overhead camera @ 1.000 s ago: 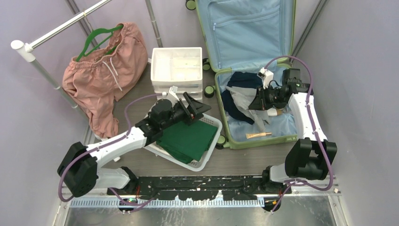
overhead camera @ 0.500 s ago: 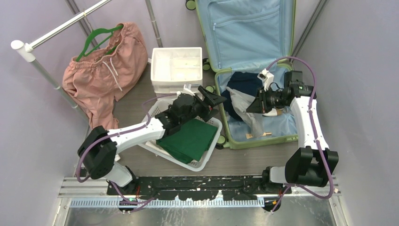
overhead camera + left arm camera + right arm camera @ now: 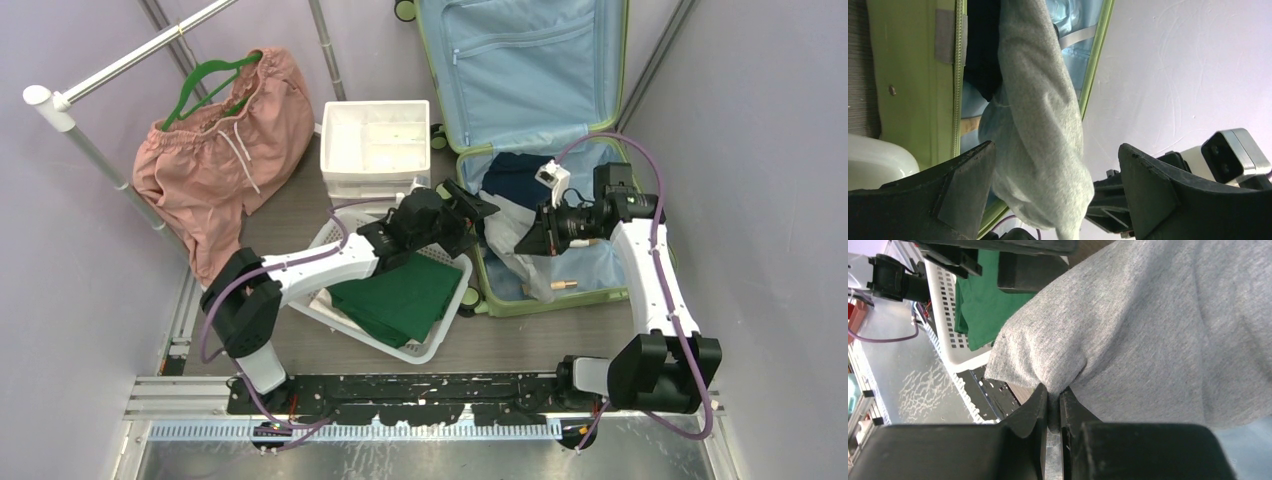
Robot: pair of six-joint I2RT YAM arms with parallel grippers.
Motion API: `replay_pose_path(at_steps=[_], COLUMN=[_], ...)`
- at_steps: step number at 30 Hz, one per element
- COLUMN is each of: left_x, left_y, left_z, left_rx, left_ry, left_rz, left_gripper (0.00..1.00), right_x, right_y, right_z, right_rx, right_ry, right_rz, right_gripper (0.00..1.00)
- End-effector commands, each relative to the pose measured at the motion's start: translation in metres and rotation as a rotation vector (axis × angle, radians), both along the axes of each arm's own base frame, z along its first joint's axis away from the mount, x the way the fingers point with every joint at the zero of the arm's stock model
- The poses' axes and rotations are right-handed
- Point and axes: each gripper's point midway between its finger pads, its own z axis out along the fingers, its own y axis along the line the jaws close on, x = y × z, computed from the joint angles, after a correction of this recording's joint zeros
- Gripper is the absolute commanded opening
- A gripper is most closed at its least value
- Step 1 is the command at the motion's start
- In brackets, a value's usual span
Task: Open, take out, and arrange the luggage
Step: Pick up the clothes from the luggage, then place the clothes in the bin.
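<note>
The grey garment needs to come out. My left gripper will grab its basket-side fold (image 3: 495,229) (image 3: 1045,167), which leaves the right gripper's pinch free.
The light-green luggage (image 3: 470,205) lies open at the back right, its lid (image 3: 520,60) up against the wall. My right gripper (image 3: 525,240) is shut on a fold of a grey garment (image 3: 505,232) and holds it up over the luggage's left rim. The pinched fold shows between the fingers of that gripper (image 3: 1054,392), with the grey garment (image 3: 1148,330) spread above. My left gripper (image 3: 472,212) is open right beside it. The grey garment (image 3: 1038,125) hangs in the gap of the open left gripper (image 3: 1055,150), touching neither finger. A dark navy garment (image 3: 520,170) stays inside the luggage shell (image 3: 913,75).
A white perforated basket (image 3: 440,345) with a folded green cloth (image 3: 400,295) sits under the left arm. Behind it stands a white drawer unit (image 3: 375,145). A pink garment (image 3: 225,150) hangs from a green hanger on the rail (image 3: 120,65). A small tube (image 3: 565,284) lies in the luggage.
The left arm swung right from over the basket to the luggage's rim and its jaws spread wider. The right gripper lifted the grey garment and carried it leftward.
</note>
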Motion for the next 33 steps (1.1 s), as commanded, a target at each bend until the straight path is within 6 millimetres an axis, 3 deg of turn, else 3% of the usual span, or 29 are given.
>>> replay_pose_path(at_steps=[1, 12, 16, 19, 21, 23, 28, 33], left_x=[0.002, -0.01, -0.012, -0.016, -0.02, -0.026, -0.041, -0.059], left_y=[-0.016, -0.036, -0.041, -0.043, -0.044, -0.043, -0.022, 0.007], left_z=[0.018, -0.002, 0.003, 0.008, 0.013, 0.016, 0.017, 0.014], left_rx=[-0.038, -0.026, -0.035, -0.043, -0.051, -0.037, 0.074, 0.156], left_ry=[-0.016, 0.033, 0.006, -0.027, -0.055, -0.087, -0.186, -0.273], left_rz=[-0.015, -0.083, -0.111, -0.141, -0.172, -0.21, -0.279, -0.321], left_gripper=[0.92, 0.76, 0.52, 0.28, 0.06, 0.0, 0.0, 0.0], right_x=[-0.009, -0.023, -0.025, -0.028, -0.03, -0.033, -0.039, -0.03], right_y=[0.015, 0.031, 0.032, 0.032, 0.032, 0.031, 0.03, 0.018], right_z=[0.017, 0.018, 0.013, 0.01, 0.01, 0.01, 0.019, 0.03], right_rx=[0.026, 0.01, -0.004, -0.013, -0.016, -0.019, -0.005, 0.033], right_ry=[-0.094, -0.122, -0.116, -0.107, -0.102, -0.099, -0.103, -0.108], right_rz=[0.068, 0.173, 0.187, 0.195, 0.204, 0.215, 0.231, 0.169], right_gripper=[0.01, 0.01, 0.01, 0.02, 0.05, 0.16, 0.5, 0.61])
